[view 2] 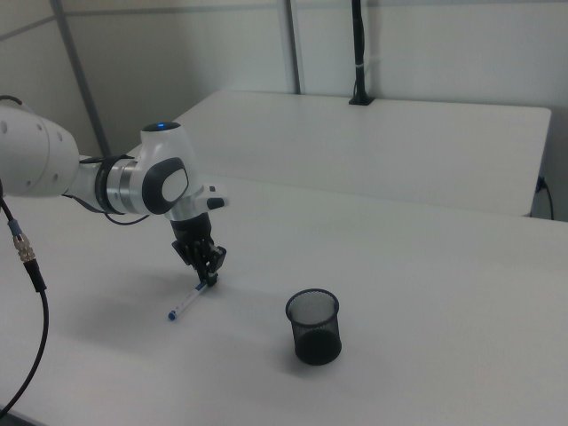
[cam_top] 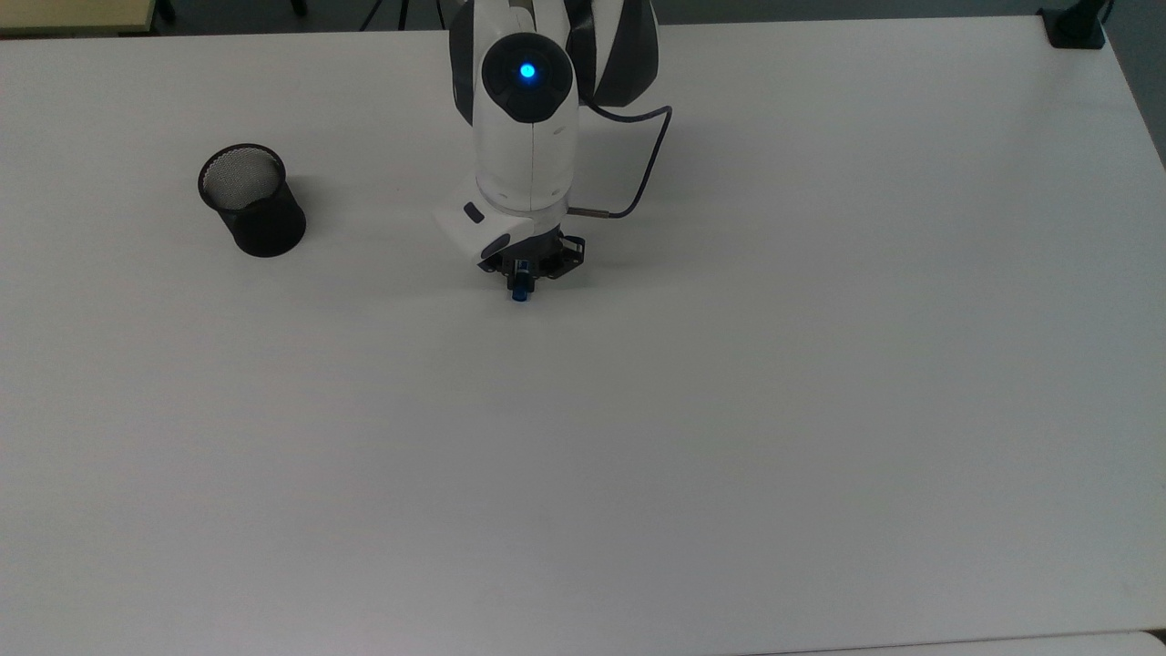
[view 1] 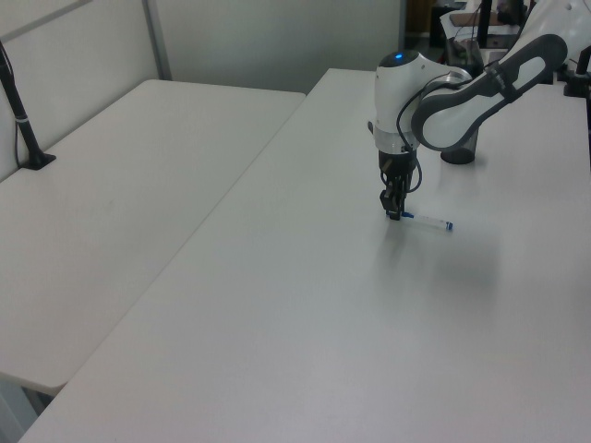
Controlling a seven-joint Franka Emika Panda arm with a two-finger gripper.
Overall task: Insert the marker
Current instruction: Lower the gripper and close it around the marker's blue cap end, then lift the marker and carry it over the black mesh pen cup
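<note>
The robot's gripper needs to insert the marker into the black mesh cup (view 1: 459, 149), so next it should grab the marker by its blue end with the cap (view 1: 406, 215).
The marker (cam_top: 520, 292) lies flat on the white table (cam_top: 729, 410), and the top view shows its blue cap sticking out from under my hand. In the left view the marker (view 1: 429, 221) runs rightward from my gripper; in the right view the marker (view 2: 184, 304) points down-left. My gripper (cam_top: 521, 271) is down at table level over the cap end, closing, with a finger on each side of the barrel. The same low stance of the gripper (view 1: 394, 213) (view 2: 207, 278) shows from both sides. The black mesh cup (cam_top: 253, 205) (view 2: 313, 327) stands upright, well off to the top view's left.
A dark cable (cam_top: 642, 155) loops off my wrist on the top view's right. A black clamp (cam_top: 1075, 27) sits on the table's far right corner. A second white table (view 1: 120, 185) adjoins on the left view's left, with a black pole (view 1: 23, 120) on it.
</note>
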